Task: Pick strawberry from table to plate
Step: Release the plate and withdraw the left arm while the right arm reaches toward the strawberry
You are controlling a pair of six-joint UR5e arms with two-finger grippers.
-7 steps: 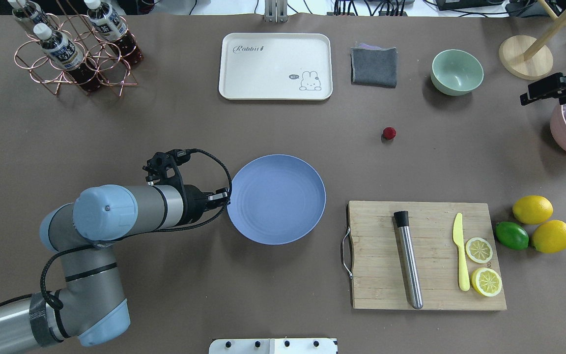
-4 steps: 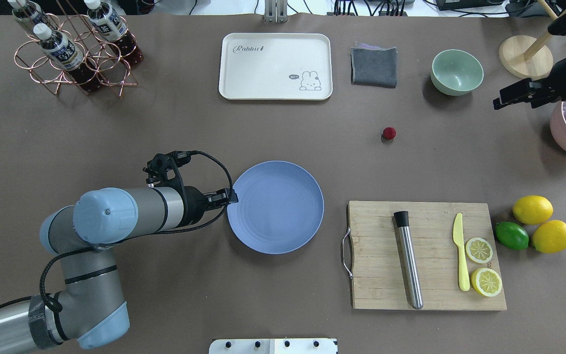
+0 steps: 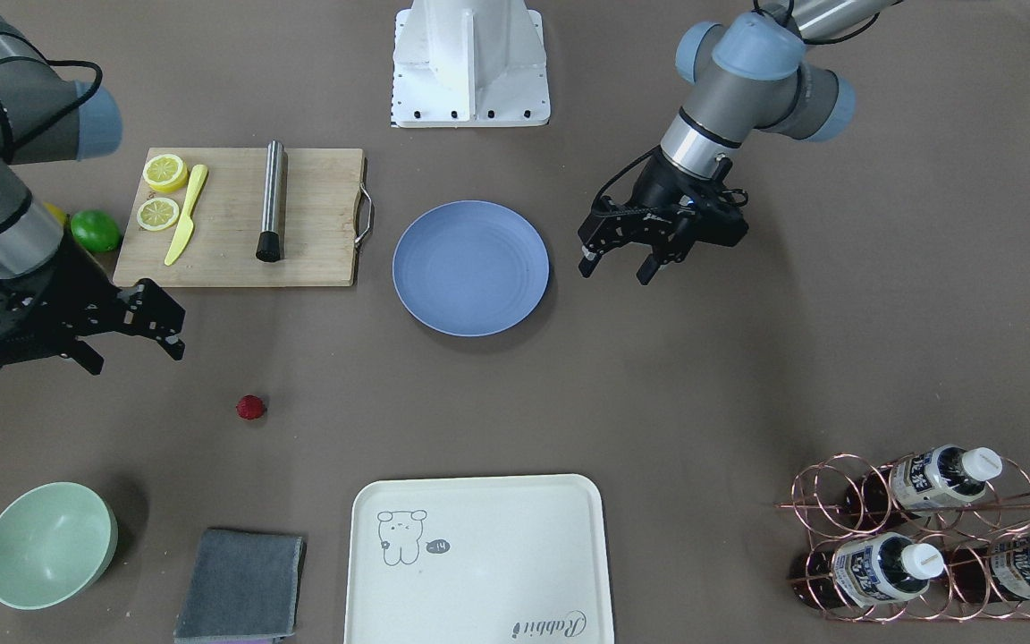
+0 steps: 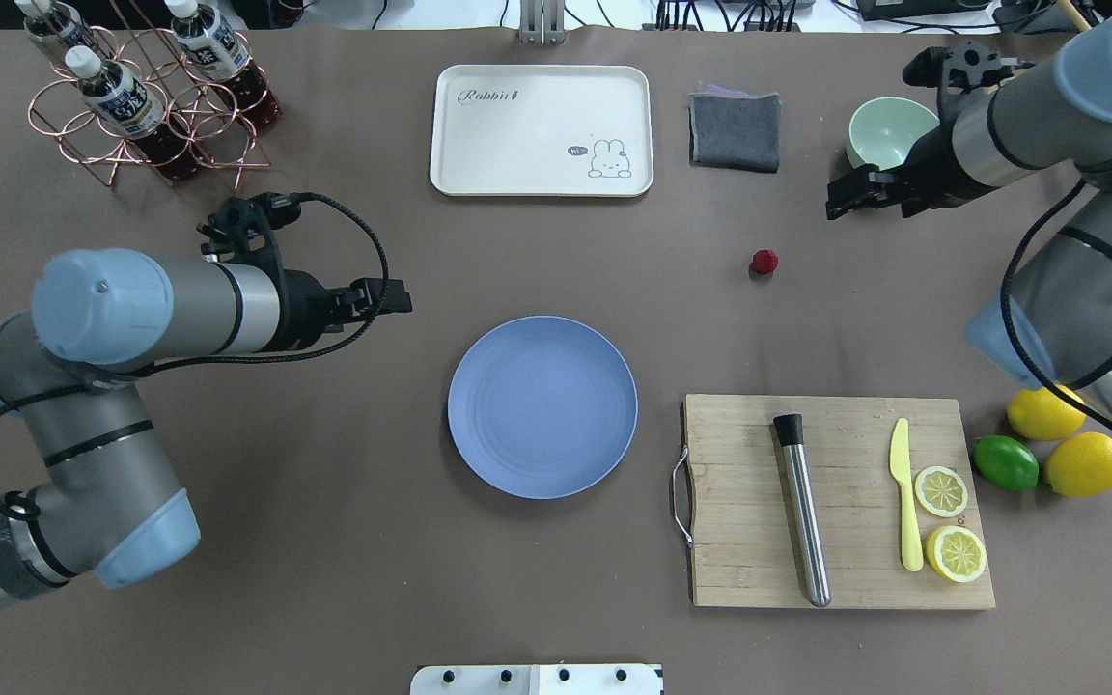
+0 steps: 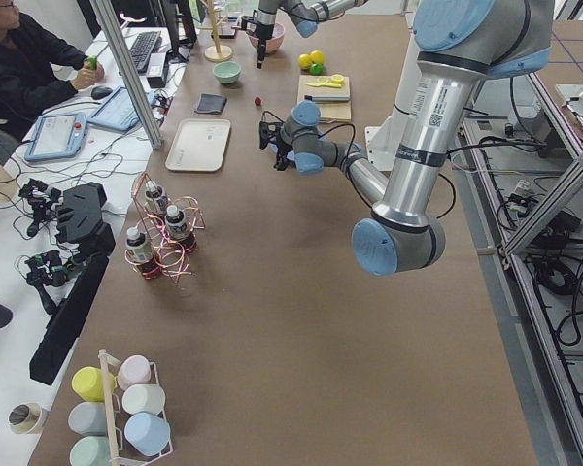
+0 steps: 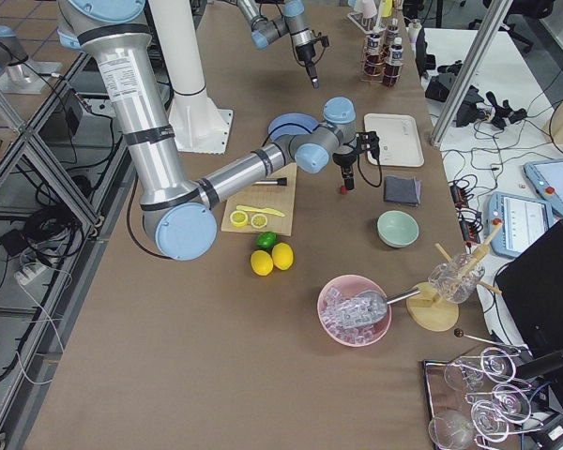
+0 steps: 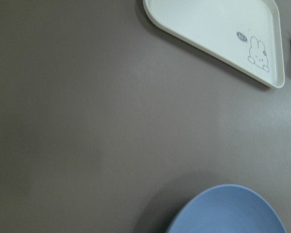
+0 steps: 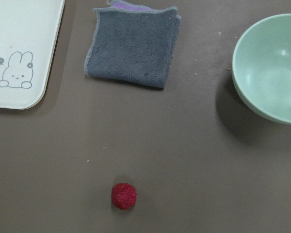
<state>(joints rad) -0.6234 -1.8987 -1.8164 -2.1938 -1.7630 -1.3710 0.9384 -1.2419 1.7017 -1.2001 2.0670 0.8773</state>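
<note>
Next, my right gripper grabs the strawberry by its round red body (image 3: 250, 407) to move it onto the blue plate (image 3: 470, 268).
The strawberry (image 4: 764, 262) (image 3: 250, 407) (image 8: 123, 195), small and dark red, lies alone on the grey-brown table (image 4: 324, 541). The round blue plate (image 4: 542, 406) (image 3: 470, 268) (image 7: 228, 211) rests flat and bare at the table's middle. My right gripper (image 4: 831, 208) (image 3: 135, 358) hovers open to the right of the strawberry, a short way off and beside the green bowl. My left gripper (image 4: 402, 297) (image 3: 615, 268) is open and holds nothing, up and to the left of the plate, apart from its rim.
Along the far side are a cream tray (image 4: 542, 130), a folded grey cloth (image 4: 735, 130) and a mint-green bowl (image 4: 889, 135). A wooden cutting board (image 4: 836, 502) carries a metal rod, a yellow knife and lemon slices. Lemons and a lime (image 4: 1005, 461) lie right; a bottle rack (image 4: 146, 92) stands far left.
My left gripper has pulled back from the plate's rim toward the far left. My right arm has swung in from the right edge toward the strawberry. The strawberry has not moved.
</note>
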